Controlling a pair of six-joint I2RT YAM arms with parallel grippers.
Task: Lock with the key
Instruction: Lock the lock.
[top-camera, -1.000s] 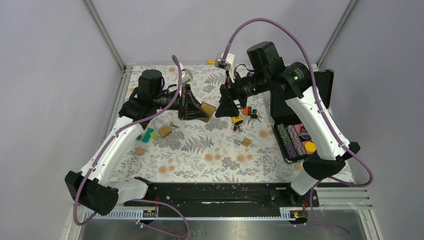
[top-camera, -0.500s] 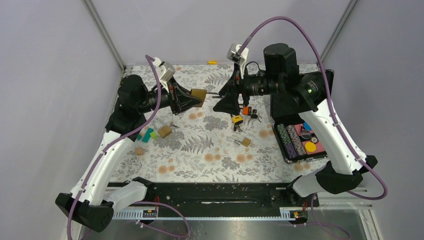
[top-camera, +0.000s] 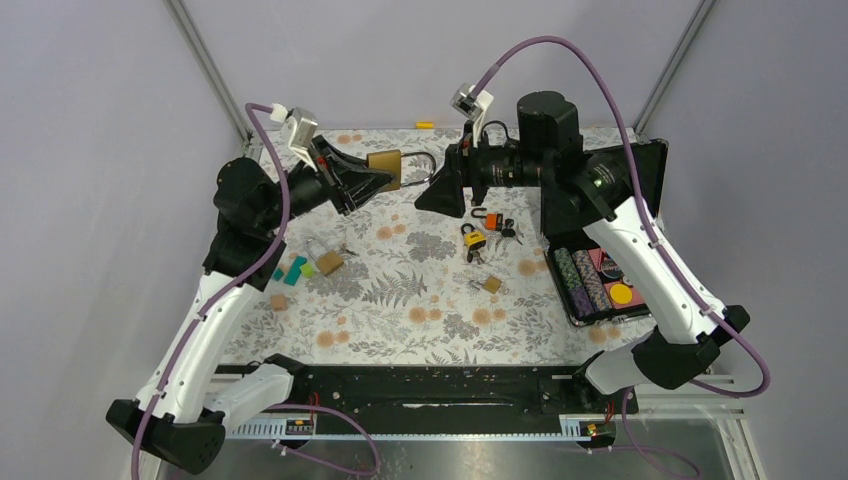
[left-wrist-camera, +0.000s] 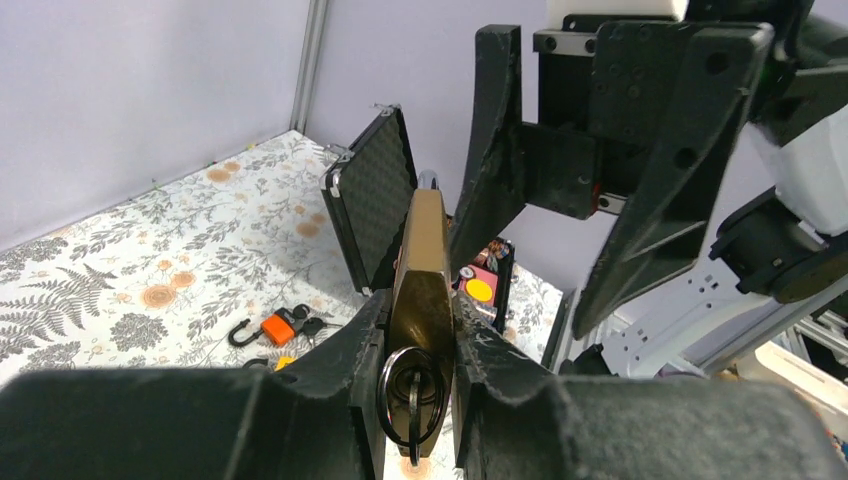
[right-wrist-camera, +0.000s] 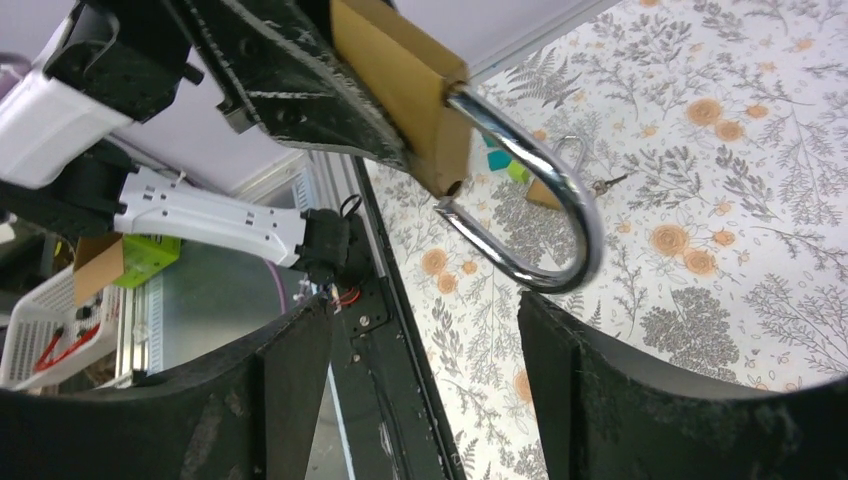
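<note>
The robot's right gripper should next grab the large brass padlock's steel shackle by its curved end (top-camera: 432, 168) (right-wrist-camera: 584, 250), so the key in the padlock's bottom stays free to lock.
My left gripper (top-camera: 362, 182) is shut on a large brass padlock (top-camera: 386, 165) and holds it high above the table, its steel shackle (top-camera: 418, 166) pointing right. In the left wrist view the padlock (left-wrist-camera: 421, 265) is clamped between my fingers, with a key and key ring (left-wrist-camera: 415, 395) in its underside. In the right wrist view the shackle (right-wrist-camera: 555, 215) hangs open at one end of the brass body (right-wrist-camera: 400, 85). My right gripper (top-camera: 437, 193) is open and empty, facing the shackle with a small gap; its fingers (right-wrist-camera: 290, 380) show wide apart.
On the floral mat lie a small brass padlock (top-camera: 328, 262), an orange padlock with keys (top-camera: 492, 221), a yellow one (top-camera: 473, 240), a small brass one (top-camera: 491, 284), and coloured blocks (top-camera: 292, 271). An open black case of poker chips (top-camera: 592, 280) stands at right.
My left arm has lifted the brass padlock up and back, turning the shackle toward the right gripper. My right gripper has swung to face it and stays open.
</note>
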